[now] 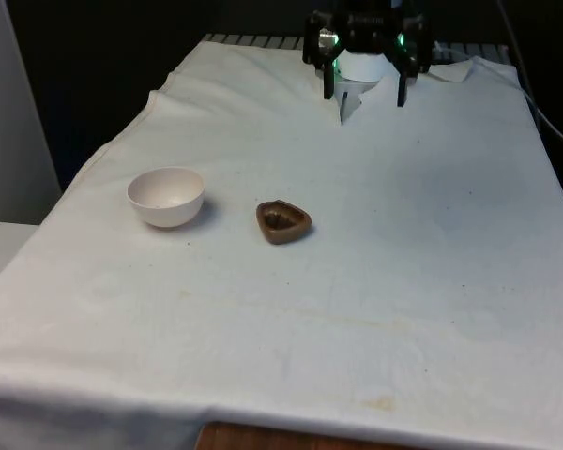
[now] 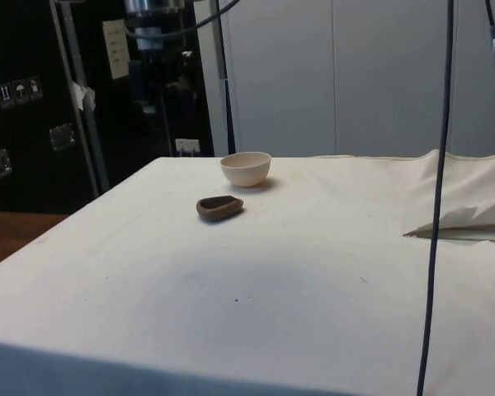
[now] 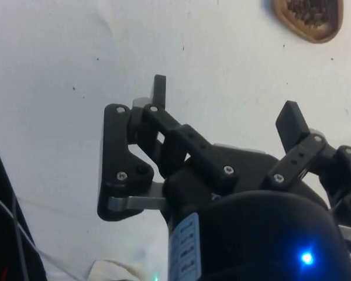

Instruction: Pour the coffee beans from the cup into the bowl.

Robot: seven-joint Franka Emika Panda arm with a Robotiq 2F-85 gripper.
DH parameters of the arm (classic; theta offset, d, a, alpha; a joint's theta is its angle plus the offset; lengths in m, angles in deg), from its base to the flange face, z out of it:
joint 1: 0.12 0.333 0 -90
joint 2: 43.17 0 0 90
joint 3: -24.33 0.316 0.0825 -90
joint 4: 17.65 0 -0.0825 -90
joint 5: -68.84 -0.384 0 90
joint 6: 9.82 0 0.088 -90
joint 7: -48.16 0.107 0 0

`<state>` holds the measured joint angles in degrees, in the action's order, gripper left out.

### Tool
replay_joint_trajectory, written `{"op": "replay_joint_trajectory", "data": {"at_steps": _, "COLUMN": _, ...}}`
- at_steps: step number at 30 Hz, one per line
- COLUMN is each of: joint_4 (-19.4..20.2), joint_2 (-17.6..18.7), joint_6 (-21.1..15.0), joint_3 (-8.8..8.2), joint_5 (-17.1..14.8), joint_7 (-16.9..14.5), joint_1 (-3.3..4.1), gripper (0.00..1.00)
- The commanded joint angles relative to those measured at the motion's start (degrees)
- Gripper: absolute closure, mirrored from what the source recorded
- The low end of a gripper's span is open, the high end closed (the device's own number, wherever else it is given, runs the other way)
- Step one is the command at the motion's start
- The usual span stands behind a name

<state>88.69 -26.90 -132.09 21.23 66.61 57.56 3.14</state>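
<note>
I will next grab the brown cup by its bare rim (image 1: 280, 202) to keep the cup level, since loose coffee beans lie low inside it.
A small brown cup (image 1: 283, 222) with dark coffee beans inside sits on the white cloth near the middle of the table; the side view shows the cup (image 2: 219, 206) in front of the bowl, and the wrist view catches the cup (image 3: 309, 18) with its beans. To the front view's left of it stands a white bowl (image 1: 166, 196), upright, seen also as the bowl (image 2: 246, 168) in the side view. My gripper (image 1: 365, 97) hangs open high above the middle of the table, well apart from both, its fingers (image 3: 158, 91) spread with nothing between them.
The white cloth (image 1: 375, 281) covers the whole table, with a fold and a loose flap at the far end near my base. A dark cable (image 2: 436, 198) hangs down in the side view. The table's wooden front edge (image 1: 263, 439) shows below the cloth.
</note>
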Motion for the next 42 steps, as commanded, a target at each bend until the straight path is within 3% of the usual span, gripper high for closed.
{"op": "replay_joint_trajectory", "data": {"at_steps": 1, "joint_4": 0.5, "joint_2": 0.4, "joint_6": -1.5, "joint_3": -0.06, "joint_5": -0.2, "joint_7": 0.7, "joint_1": 0.00, "gripper": 0.00}}
{"op": "replay_joint_trajectory", "data": {"at_steps": 17, "joint_4": 3.0, "joint_2": 3.8, "joint_6": -9.2, "joint_3": -1.15, "joint_5": 0.3, "joint_7": 4.0, "joint_1": -0.29, "gripper": 0.00}}
{"op": "replay_joint_trajectory", "data": {"at_steps": 19, "joint_4": 2.8, "joint_2": 3.9, "joint_6": -8.4, "joint_3": -1.03, "joint_5": 0.1, "joint_7": 3.7, "joint_1": -0.29, "gripper": 0.00}}
{"op": "replay_joint_trajectory", "data": {"at_steps": 25, "joint_4": 5.2, "joint_2": 4.5, "joint_6": -12.7, "joint_3": -1.95, "joint_5": 0.9, "joint_7": 5.0, "joint_1": -0.17, "gripper": 0.00}}
{"op": "replay_joint_trajectory", "data": {"at_steps": 26, "joint_4": 4.9, "joint_2": 4.4, "joint_6": -11.5, "joint_3": -1.60, "joint_5": 0.4, "joint_7": 4.4, "joint_1": -0.34, "gripper": 0.00}}
{"op": "replay_joint_trajectory", "data": {"at_steps": 32, "joint_4": 6.8, "joint_2": 5.8, "joint_6": -16.5, "joint_3": -2.46, "joint_5": 1.0, "joint_7": 6.2, "joint_1": -0.11, "gripper": 0.00}}
{"op": "replay_joint_trajectory", "data": {"at_steps": 36, "joint_4": 6.8, "joint_2": 6.4, "joint_6": -17.0, "joint_3": -2.23, "joint_5": 0.5, "joint_7": 6.1, "joint_1": -0.34, "gripper": 0.00}}
{"op": "replay_joint_trajectory", "data": {"at_steps": 42, "joint_4": 6.8, "joint_2": 8.9, "joint_6": -20.7, "joint_3": -3.09, "joint_5": 1.1, "joint_7": 8.3, "joint_1": 0.00, "gripper": 0.00}}
